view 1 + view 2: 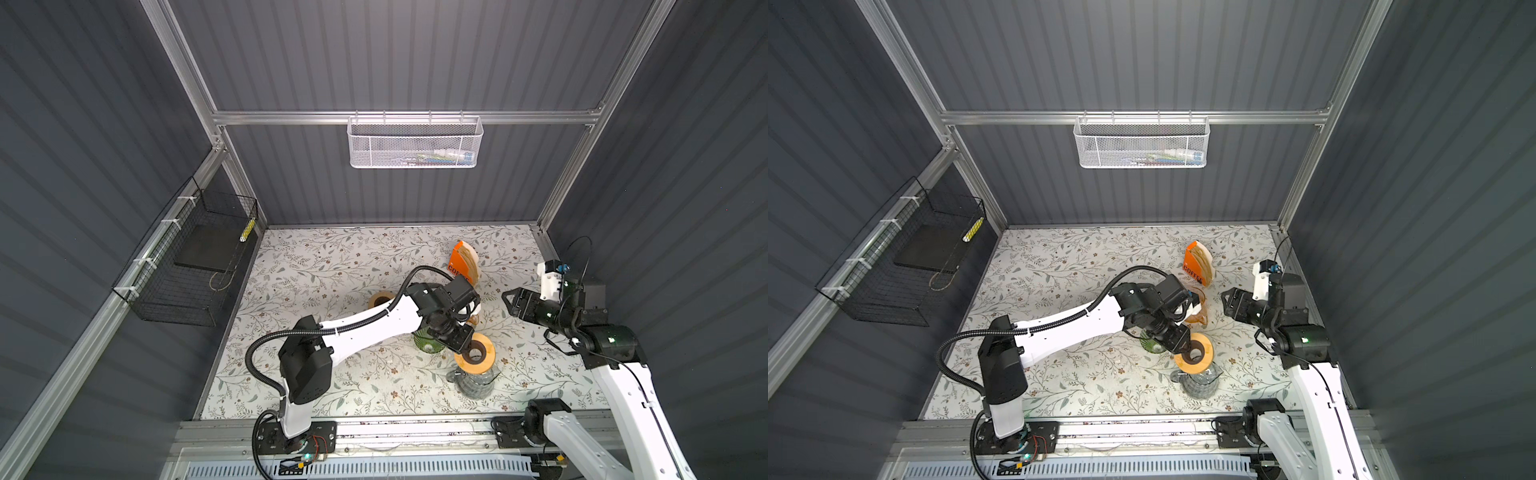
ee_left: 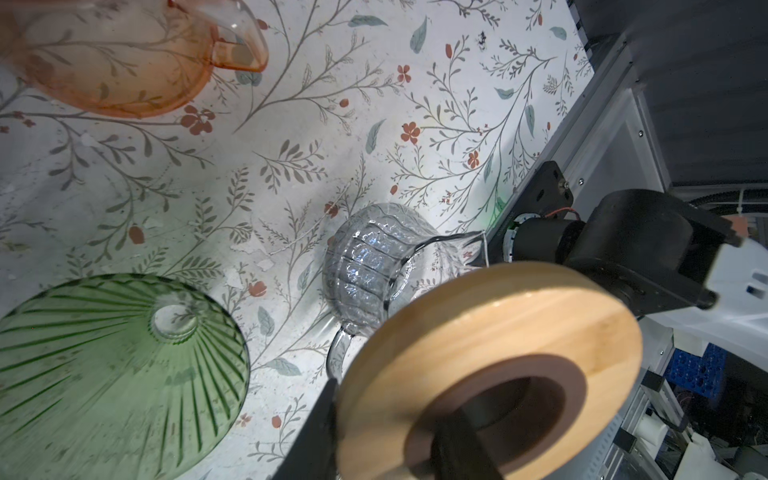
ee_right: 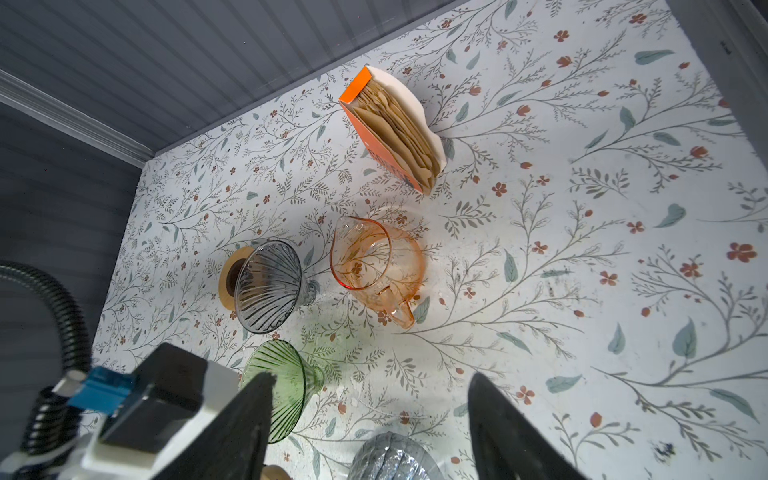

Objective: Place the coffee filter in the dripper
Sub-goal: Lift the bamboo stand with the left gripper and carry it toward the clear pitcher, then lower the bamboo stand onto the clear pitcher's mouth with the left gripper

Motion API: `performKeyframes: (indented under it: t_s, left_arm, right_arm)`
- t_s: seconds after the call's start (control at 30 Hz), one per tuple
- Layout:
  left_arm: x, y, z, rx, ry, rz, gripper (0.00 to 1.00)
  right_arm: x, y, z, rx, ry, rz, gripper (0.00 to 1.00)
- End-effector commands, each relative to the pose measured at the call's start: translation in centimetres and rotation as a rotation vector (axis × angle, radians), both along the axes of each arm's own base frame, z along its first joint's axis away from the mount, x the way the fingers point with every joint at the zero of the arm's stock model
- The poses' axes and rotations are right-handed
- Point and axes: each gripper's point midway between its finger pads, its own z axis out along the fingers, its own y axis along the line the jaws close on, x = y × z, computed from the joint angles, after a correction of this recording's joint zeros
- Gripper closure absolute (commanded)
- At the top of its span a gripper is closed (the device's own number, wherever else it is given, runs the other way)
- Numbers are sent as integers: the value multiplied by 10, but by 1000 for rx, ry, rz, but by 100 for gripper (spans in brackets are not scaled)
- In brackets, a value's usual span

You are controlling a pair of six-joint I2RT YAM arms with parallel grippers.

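Note:
The clear carafe's opening shows past the wooden ring's lower edge (image 1: 478,371) (image 2: 448,299), so I will lower the ring onto it before my left gripper releases it.
The coffee filters (image 3: 399,124) stand as brown papers in an open orange box (image 1: 463,259) (image 1: 1198,262) at the back. A green glass dripper (image 1: 426,340) (image 2: 112,365) (image 3: 282,386) stands upright. A grey glass dripper (image 3: 268,286) stands upright beside a wooden ring behind it. My left gripper (image 1: 467,348) (image 2: 395,415) is shut on a second wooden ring (image 1: 484,360) (image 1: 1183,362) (image 2: 490,332), one finger through its hole, above the clear carafe (image 1: 476,382) (image 2: 370,266). My right gripper (image 1: 508,301) (image 1: 1227,301) (image 3: 372,399) hangs open and empty to the right.
An orange glass carafe (image 3: 374,266) (image 2: 112,58) (image 1: 1198,309) sits between the filter box and the drippers. A black wire basket (image 1: 187,266) hangs on the left wall, a white mesh basket (image 1: 415,143) on the back wall. A metal rail (image 1: 415,432) runs along the front edge.

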Motion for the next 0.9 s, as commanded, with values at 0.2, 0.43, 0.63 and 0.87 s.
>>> performKeyframes:
  t_s: [0.2, 0.43, 0.63, 0.87]
  left_arm:
    - [-13, -14, -7, 51, 16, -76, 95]
    - [-18, -19, -15, 94, 31, -98, 94]
    - [-21, -18, -24, 139, 48, -104, 93]
    - [-23, -20, -31, 165, 48, -112, 92]
  right_arm:
    - [0, 3, -1, 28, -11, 9, 26]
    - [-1, 4, -3, 30, -13, 9, 26]
    - [0, 4, -3, 30, -15, 13, 26]
    - [0, 6, -6, 38, -15, 21, 26]
